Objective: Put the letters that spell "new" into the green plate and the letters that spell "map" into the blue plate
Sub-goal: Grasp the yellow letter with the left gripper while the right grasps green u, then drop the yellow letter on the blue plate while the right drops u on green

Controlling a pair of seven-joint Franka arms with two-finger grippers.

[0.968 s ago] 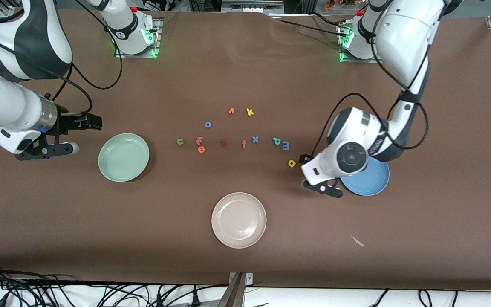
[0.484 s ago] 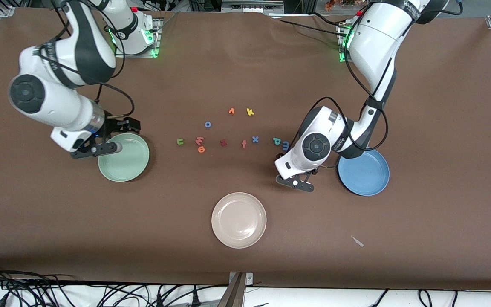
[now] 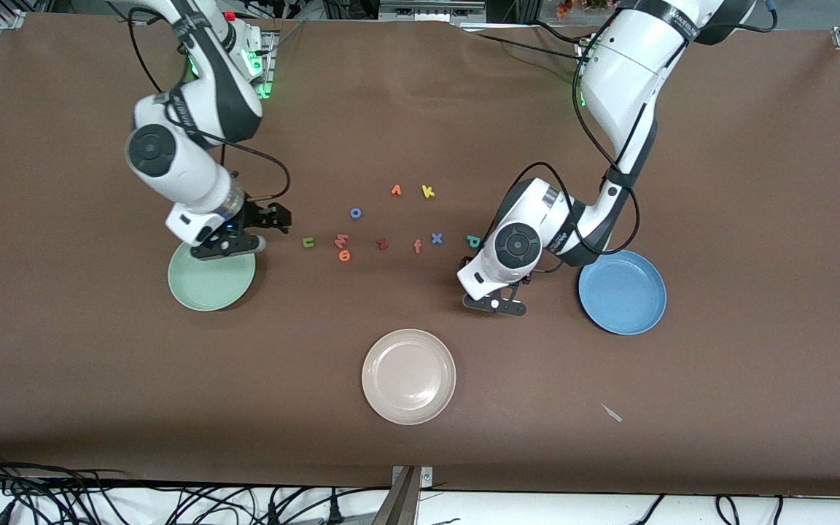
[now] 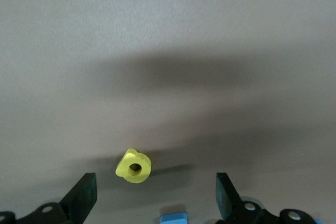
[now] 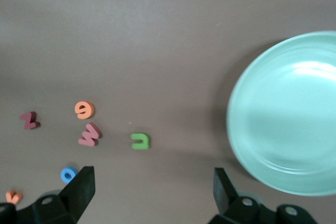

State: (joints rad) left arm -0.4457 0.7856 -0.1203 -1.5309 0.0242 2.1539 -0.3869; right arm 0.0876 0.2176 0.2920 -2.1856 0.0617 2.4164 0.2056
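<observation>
The left gripper's open fingers are above the yellow a on the tabletop and would miss it if they closed now. The left gripper needs to go lower before it closes.
The green n point(image 3: 308, 242), salmon w point(image 3: 341, 240) and orange e point(image 3: 345, 255) lie mid-table; the right wrist view shows the n point(image 5: 140, 140), w point(image 5: 90, 134) and e point(image 5: 83, 109) too. My right gripper point(image 3: 234, 246) hangs open and empty over the green plate's point(image 3: 208, 288) edge toward those letters. The teal p point(image 3: 473, 240) lies beside my left arm. That arm hides the other two in the front view. My left gripper point(image 3: 496, 302) is open above the yellow a point(image 4: 134, 166) and blue m point(image 4: 173, 217), holding nothing. The blue plate point(image 3: 622, 292) sits toward the left arm's end.
A beige plate point(image 3: 408, 376) lies nearer the front camera. Other letters lie around: dark red z point(image 3: 382, 244), salmon f point(image 3: 417, 247), blue x point(image 3: 436, 238), blue o point(image 3: 355, 213), yellow k point(image 3: 427, 192) and an orange one point(image 3: 396, 190). A small scrap point(image 3: 612, 413) lies toward the front edge.
Both arms swung in toward the letters. The right gripper moved from outside the green plate to over its edge. The left gripper left the blue plate and now covers the yellow a and blue m.
</observation>
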